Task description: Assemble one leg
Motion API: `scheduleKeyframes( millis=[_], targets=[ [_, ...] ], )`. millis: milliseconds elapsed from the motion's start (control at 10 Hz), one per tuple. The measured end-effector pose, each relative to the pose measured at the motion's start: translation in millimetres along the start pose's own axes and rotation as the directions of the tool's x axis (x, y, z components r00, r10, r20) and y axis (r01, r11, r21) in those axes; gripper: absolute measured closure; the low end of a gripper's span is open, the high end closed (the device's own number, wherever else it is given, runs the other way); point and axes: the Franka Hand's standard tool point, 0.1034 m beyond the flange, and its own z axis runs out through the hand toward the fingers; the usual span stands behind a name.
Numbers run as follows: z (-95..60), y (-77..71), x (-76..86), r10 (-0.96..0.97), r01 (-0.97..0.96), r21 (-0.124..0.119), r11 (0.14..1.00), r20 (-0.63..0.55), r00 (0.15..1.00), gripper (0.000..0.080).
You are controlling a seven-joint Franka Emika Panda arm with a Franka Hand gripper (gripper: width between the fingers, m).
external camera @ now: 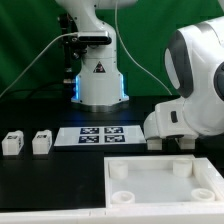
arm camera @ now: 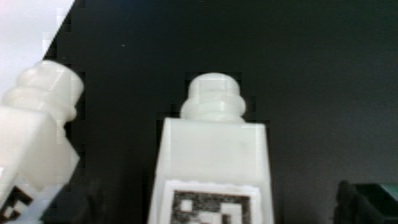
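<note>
My gripper closes, as its fingers are on either side of the white leg [arm camera: 215,160], level with its black-and-white tag. Closing now would catch the leg.
In the wrist view a white leg [arm camera: 214,140] with a rounded knob end and a black-and-white tag lies on the black table between my fingers. My gripper [arm camera: 214,208] is open: a dark finger [arm camera: 368,200] stands on one side of the leg and the other on the opposite side, both with a gap. A second leg [arm camera: 39,115] lies close beside the first. In the exterior view my gripper [external camera: 172,142] is down at the table on the right, mostly hidden by the wrist. Two more legs [external camera: 12,142] [external camera: 41,142] stand at the exterior view's left.
The large flat white panel [external camera: 150,190] with round corner sockets lies at the front. The marker board [external camera: 100,134] lies in the middle, before the robot base [external camera: 100,85]. A white surface edge [arm camera: 27,30] shows in a corner of the wrist view.
</note>
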Motion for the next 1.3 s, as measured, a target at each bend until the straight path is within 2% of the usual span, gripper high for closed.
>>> scheduleKeyframes(
  millis=[300,400,500,600,700,1300],
  targets=[
    [0.0,0.0,0.0,0.000,0.000,0.000,1.000,0.000,1.000,0.0151],
    [0.0,0.0,0.0,0.000,0.000,0.000,1.000,0.000,1.000,0.0240],
    [0.0,0.0,0.0,0.000,0.000,0.000,1.000,0.000,1.000,0.0431],
    [0.0,0.0,0.0,0.000,0.000,0.000,1.000,0.000,1.000,0.0431],
    [0.0,0.0,0.0,0.000,0.000,0.000,1.000,0.000,1.000,0.0513],
    [0.0,0.0,0.0,0.000,0.000,0.000,1.000,0.000,1.000,0.0512]
  ],
)
